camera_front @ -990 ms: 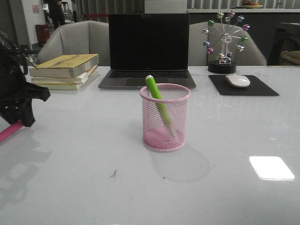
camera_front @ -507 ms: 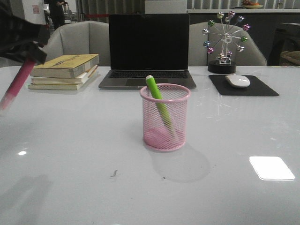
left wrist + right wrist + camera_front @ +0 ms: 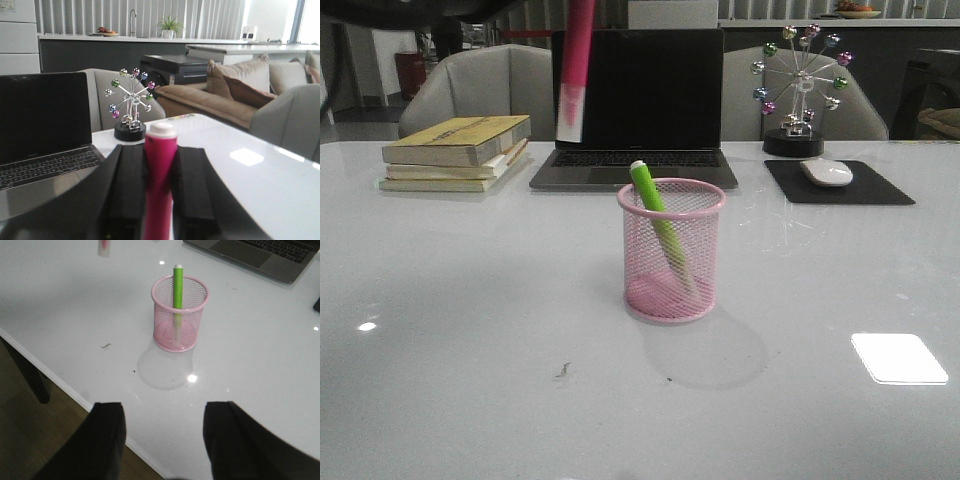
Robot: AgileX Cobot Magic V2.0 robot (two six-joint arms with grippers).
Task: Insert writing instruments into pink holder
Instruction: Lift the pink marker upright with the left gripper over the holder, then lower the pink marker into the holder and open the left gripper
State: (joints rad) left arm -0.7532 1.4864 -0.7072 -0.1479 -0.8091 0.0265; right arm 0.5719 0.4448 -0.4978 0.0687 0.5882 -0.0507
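Observation:
The magenta marker's pale tip [image 3: 570, 122] is still high above the pink holder's rim [image 3: 671, 197]. The marker needs to go down into the holder before my left gripper lets go of it.
The pink holder [image 3: 672, 250] stands mid-table with the lime green marker [image 3: 658, 224] leaning inside it, tip above the rim. The magenta marker [image 3: 575, 70] hangs pale tip down, high above the table and up-left of the holder; its top runs out of the front view. My left gripper [image 3: 160, 150] is shut on the magenta marker [image 3: 159, 185]. In the right wrist view the holder [image 3: 180, 314] and green marker [image 3: 177, 285] sit ahead of my right gripper [image 3: 165, 412], which is open and empty over the table's near edge. The magenta marker's tip [image 3: 104, 247] shows there too.
A laptop [image 3: 636, 105] stands behind the holder, with a stack of books [image 3: 460, 150] to its left. A ferris-wheel ornament [image 3: 800, 90] and a mouse [image 3: 827, 172] on a black pad sit at the back right. The table edge [image 3: 65, 385] runs near my right gripper.
My left gripper has lifted the magenta marker from low at the table's left edge, swung it up and right, and turned it to hang vertically near the laptop. Holder and green marker are unmoved.

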